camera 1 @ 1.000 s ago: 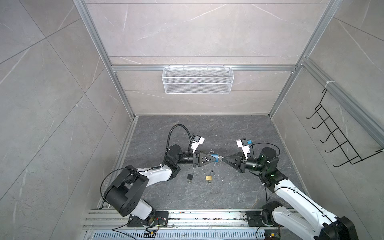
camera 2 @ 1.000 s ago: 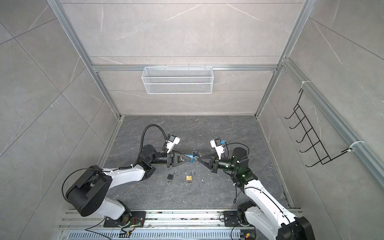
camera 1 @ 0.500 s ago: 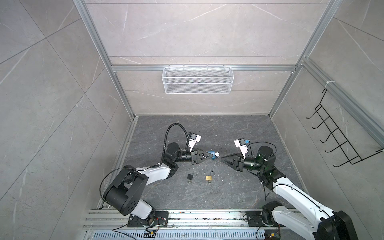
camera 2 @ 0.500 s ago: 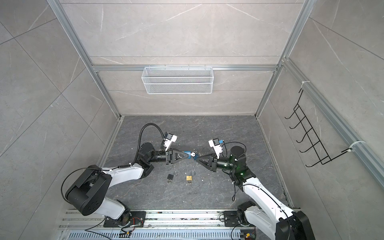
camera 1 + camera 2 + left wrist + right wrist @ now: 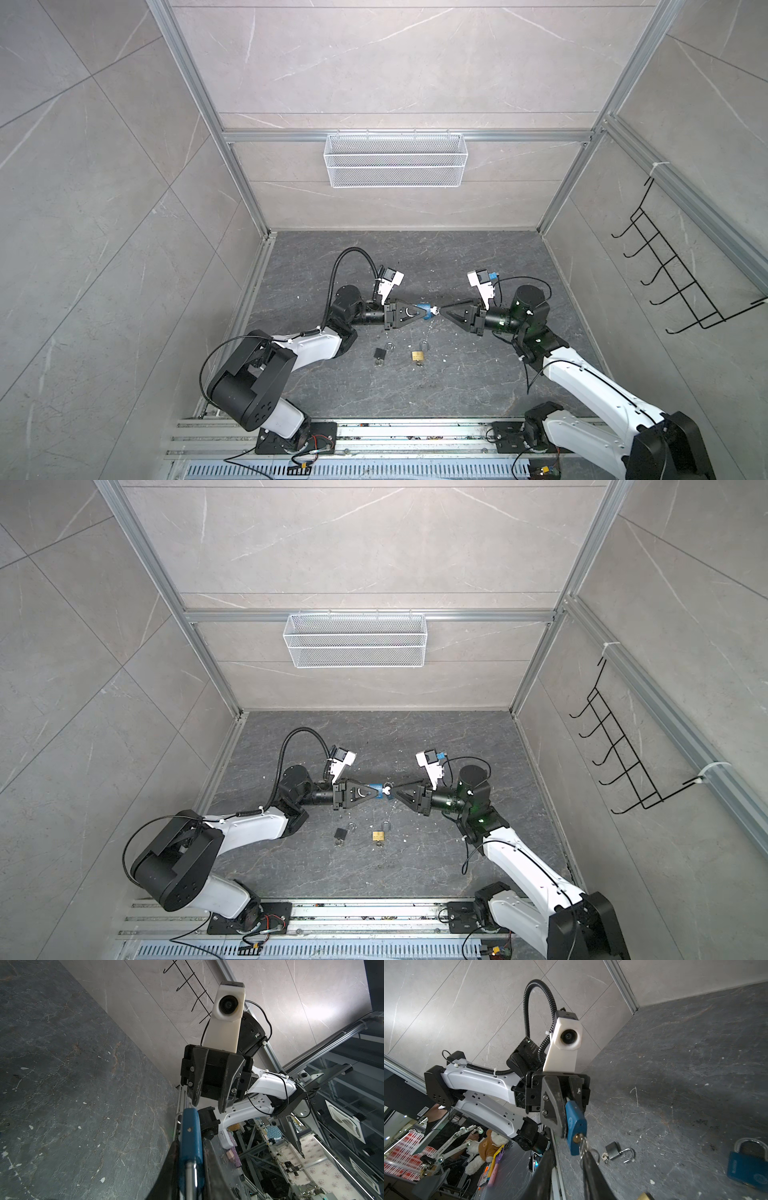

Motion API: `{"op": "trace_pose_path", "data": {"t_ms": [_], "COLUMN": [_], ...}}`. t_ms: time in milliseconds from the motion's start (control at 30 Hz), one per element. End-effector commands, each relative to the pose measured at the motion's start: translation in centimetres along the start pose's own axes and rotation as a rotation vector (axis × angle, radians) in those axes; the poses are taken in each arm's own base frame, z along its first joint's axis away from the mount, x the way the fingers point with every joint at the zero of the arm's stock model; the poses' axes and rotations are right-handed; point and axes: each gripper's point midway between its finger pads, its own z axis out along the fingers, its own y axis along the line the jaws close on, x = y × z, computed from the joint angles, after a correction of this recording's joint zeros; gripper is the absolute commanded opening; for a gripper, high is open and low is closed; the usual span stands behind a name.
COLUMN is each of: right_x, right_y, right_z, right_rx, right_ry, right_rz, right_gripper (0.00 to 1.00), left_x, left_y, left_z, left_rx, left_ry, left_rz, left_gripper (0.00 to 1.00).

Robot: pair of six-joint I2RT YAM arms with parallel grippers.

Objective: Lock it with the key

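My right gripper grabs the key by its flat ring end (image 5: 435,310) (image 5: 584,1147), outside the keyhole, next, to turn the key and withdraw it.
My left gripper (image 5: 426,311) is shut on a blue padlock (image 5: 422,311), held level above the floor, seen in both top views (image 5: 375,791). A key (image 5: 580,1140) on a ring sticks in the padlock's keyhole. In the left wrist view the padlock (image 5: 190,1132) fills the gap between my left jaws. My right gripper (image 5: 442,311) faces it, just off the key end. Its fingers (image 5: 195,1101) stand apart with nothing between them, so it is open. In the right wrist view the key ring hangs against one right finger (image 5: 591,1167).
A small dark padlock (image 5: 379,353) with its shackle open and a brass padlock (image 5: 417,355) lie on the floor below the grippers. Another blue padlock (image 5: 747,1165) lies nearby. A wire basket (image 5: 393,166) hangs on the back wall, a hook rack (image 5: 681,274) on the right wall.
My right gripper has gone from shut to open and let go of the key, which stays in the padlock. Both grippers have shifted slightly toward the back.
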Motion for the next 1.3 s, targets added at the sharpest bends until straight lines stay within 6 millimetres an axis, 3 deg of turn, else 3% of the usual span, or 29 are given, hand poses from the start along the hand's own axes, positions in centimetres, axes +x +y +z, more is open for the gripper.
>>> {"op": "trace_pose_path", "data": {"t_ms": [0,867,1267], "right_x": [-0.8,0.4,1.2], "right_y": [0.1,-0.6,-0.4], "right_z": [0.4,1.7,1.6], "right_rx": [-0.003,-0.020,-0.039], "right_ry": [-0.002,0.058,0.056], "right_rz": [-0.033,-0.003,-0.025], "right_gripper": [0.28,0.23,0.05], "left_x": [-1.9,-1.8,-1.9], "left_y": [-2.9,-3.3,-2.9], "left_z": [0.1,0.2,0.5], "left_rx": [0.057,0.057,0.060], "left_ry": [-0.030,-0.023,-0.018], "left_rz": [0.133,0.144,0.097], "left_gripper": [0.00,0.00,0.00]}}
